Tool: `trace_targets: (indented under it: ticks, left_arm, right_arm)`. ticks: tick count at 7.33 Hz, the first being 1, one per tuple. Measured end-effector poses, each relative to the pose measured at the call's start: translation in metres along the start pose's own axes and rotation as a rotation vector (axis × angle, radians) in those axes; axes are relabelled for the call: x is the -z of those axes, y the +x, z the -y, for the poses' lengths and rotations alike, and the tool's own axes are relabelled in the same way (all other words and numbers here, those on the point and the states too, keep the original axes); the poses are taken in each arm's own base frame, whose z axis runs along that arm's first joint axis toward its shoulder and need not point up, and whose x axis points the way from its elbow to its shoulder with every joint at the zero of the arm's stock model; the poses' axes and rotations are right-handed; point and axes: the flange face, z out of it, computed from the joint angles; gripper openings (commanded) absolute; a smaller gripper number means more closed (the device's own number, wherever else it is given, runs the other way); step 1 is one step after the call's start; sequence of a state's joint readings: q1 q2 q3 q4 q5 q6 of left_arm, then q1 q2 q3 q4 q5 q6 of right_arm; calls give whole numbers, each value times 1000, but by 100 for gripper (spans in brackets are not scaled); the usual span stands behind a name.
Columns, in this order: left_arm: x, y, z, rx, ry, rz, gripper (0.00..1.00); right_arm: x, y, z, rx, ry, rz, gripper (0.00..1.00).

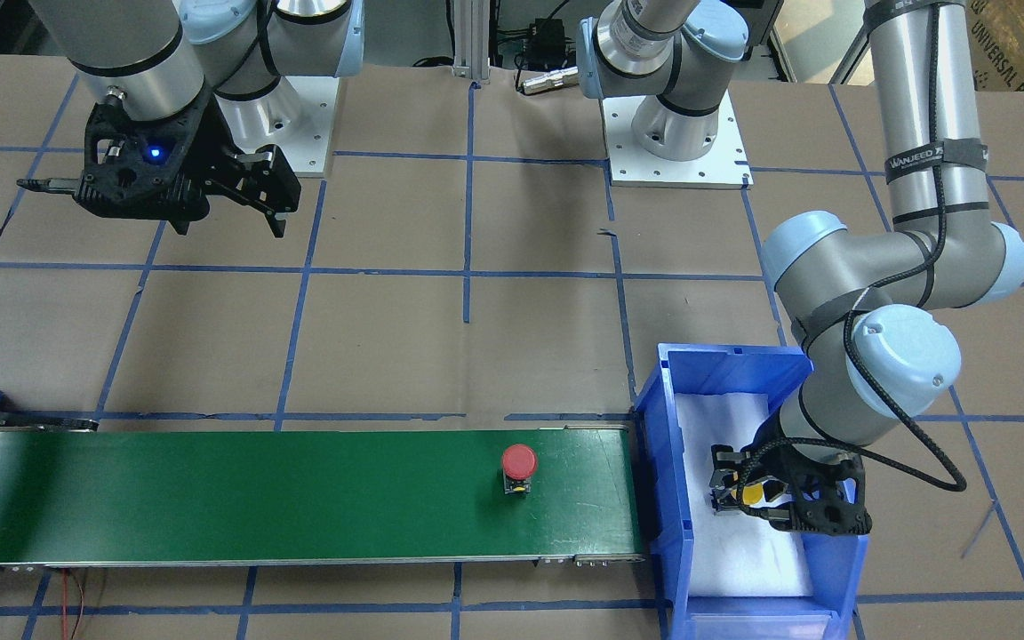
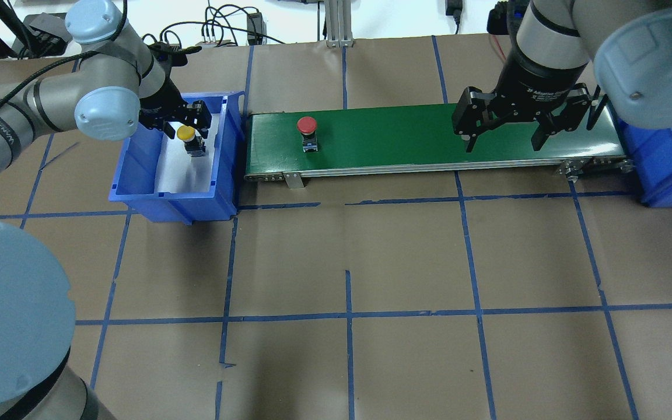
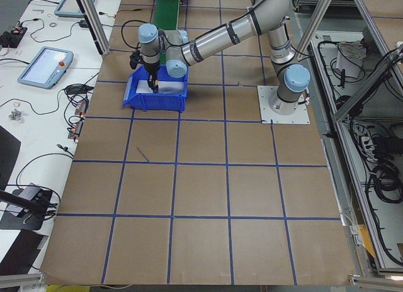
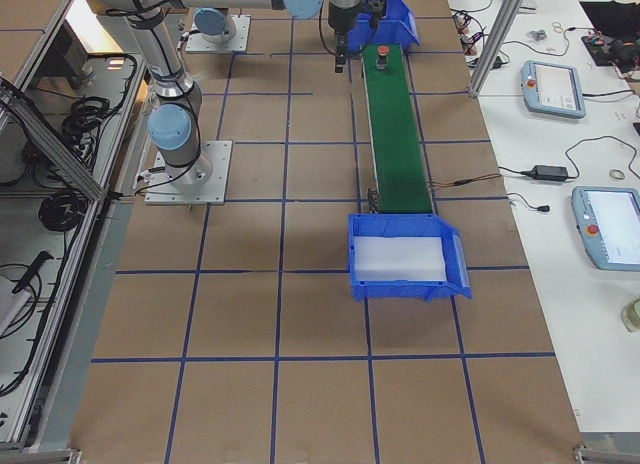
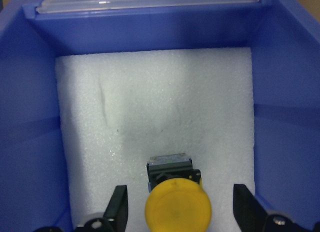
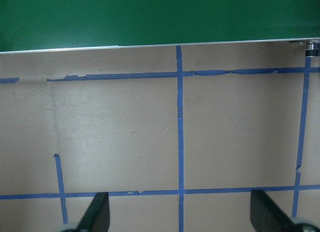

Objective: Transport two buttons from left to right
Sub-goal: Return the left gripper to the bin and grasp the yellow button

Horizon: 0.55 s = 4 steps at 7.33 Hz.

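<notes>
The yellow button's round cap [image 1: 748,492] is the part my left gripper should grab next. The button should then go onto the green conveyor [image 1: 316,496].
The yellow button [image 5: 178,207] stands on white foam inside the left blue bin [image 2: 226,153]. My left gripper [image 5: 180,194] is down in that bin, open, one finger on each side of the yellow cap with a gap on both sides; the same yellow button [image 2: 185,133] shows from overhead. The red button [image 2: 306,125] stands upright on the green conveyor belt [image 2: 400,137], near its left end. My right gripper [image 2: 503,143] hangs open above the table beside the belt's right part, with nothing between its fingers [image 6: 97,214].
A second blue bin [image 2: 662,175] with white foam sits at the belt's right end. Brown paper with a blue tape grid covers the table [image 2: 347,262]. Both arm bases [image 1: 676,142] stand behind the belt.
</notes>
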State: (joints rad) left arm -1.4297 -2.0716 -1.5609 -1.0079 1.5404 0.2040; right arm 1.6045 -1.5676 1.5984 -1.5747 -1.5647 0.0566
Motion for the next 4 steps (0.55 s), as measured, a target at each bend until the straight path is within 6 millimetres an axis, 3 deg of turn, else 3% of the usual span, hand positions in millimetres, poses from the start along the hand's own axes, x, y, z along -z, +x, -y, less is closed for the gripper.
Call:
trace_targets:
  ticks: [2, 4]
  left_arm:
    - [6, -1, 1, 0, 9, 9, 33]
    - [28, -1, 4, 4, 42, 16, 33]
  right_arm:
    - [0, 0, 0, 0, 1, 0, 100]
    - [0, 0, 0, 0, 1, -1, 100]
